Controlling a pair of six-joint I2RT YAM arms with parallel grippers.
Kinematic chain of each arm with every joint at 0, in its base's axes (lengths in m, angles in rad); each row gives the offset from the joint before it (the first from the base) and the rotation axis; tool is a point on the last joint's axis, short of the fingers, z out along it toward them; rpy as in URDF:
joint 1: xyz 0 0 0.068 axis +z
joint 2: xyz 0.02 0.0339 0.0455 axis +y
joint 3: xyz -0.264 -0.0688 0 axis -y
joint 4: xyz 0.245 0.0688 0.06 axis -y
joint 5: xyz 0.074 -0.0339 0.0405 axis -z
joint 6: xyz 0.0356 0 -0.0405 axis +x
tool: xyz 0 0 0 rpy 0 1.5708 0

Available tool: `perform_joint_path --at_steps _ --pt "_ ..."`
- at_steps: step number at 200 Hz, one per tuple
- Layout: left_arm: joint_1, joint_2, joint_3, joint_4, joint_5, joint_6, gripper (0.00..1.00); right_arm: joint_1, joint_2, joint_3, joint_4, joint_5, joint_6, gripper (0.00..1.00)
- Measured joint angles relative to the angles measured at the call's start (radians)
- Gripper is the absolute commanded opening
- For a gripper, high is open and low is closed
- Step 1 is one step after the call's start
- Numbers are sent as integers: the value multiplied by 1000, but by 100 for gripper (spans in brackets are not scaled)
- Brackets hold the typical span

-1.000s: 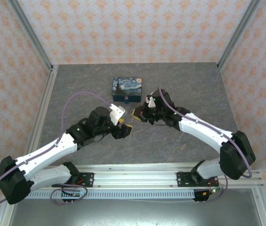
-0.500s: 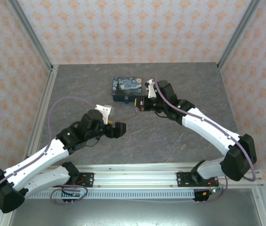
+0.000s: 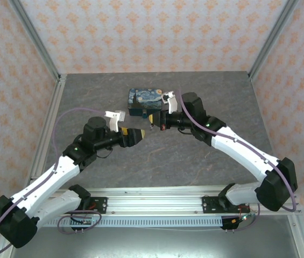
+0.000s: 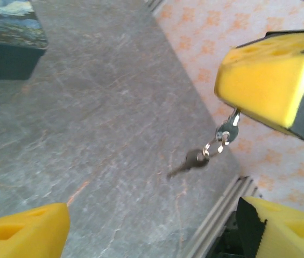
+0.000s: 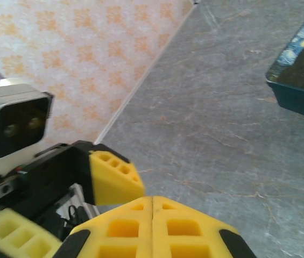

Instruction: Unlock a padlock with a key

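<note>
The key's blade should stay free to unlock the padlock, so my left gripper next needs to take the key by its head point(image 3: 152, 126) point(image 4: 227, 130) at the ring.
My right gripper point(image 3: 153, 119) is shut, its pads pressed together point(image 5: 152, 199), and it pinches one key, from which a ring and a second dark key point(image 4: 195, 159) dangle above the table. The left wrist view has those right fingers point(image 4: 264, 80) at the upper right. My left gripper point(image 3: 137, 136) hovers just left of and below the key, open wide point(image 4: 152, 217) with nothing between its fingers. One left finger point(image 5: 114, 177) lies under the right gripper. A tiny teal piece, seemingly the padlock point(image 3: 143, 114), sits at the front of the painted tin point(image 3: 145, 100).
The blue Starry Night tin point(image 4: 9, 40) stands at the back middle of the grey stone-look table point(image 3: 195, 161). Patterned walls and metal frame rails point(image 3: 52, 118) close in the table on the left, back and right.
The right gripper carried the key back and up toward the tin. The left gripper let go, opened wider, pulled left, then swung up again beside the hanging key.
</note>
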Motion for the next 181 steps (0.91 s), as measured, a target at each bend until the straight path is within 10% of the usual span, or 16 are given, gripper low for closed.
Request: perform_joint_path --at_steps 181 --pt "35 122 -42 455 274 -182 35 0 -35 -179 441 -106 254 0"
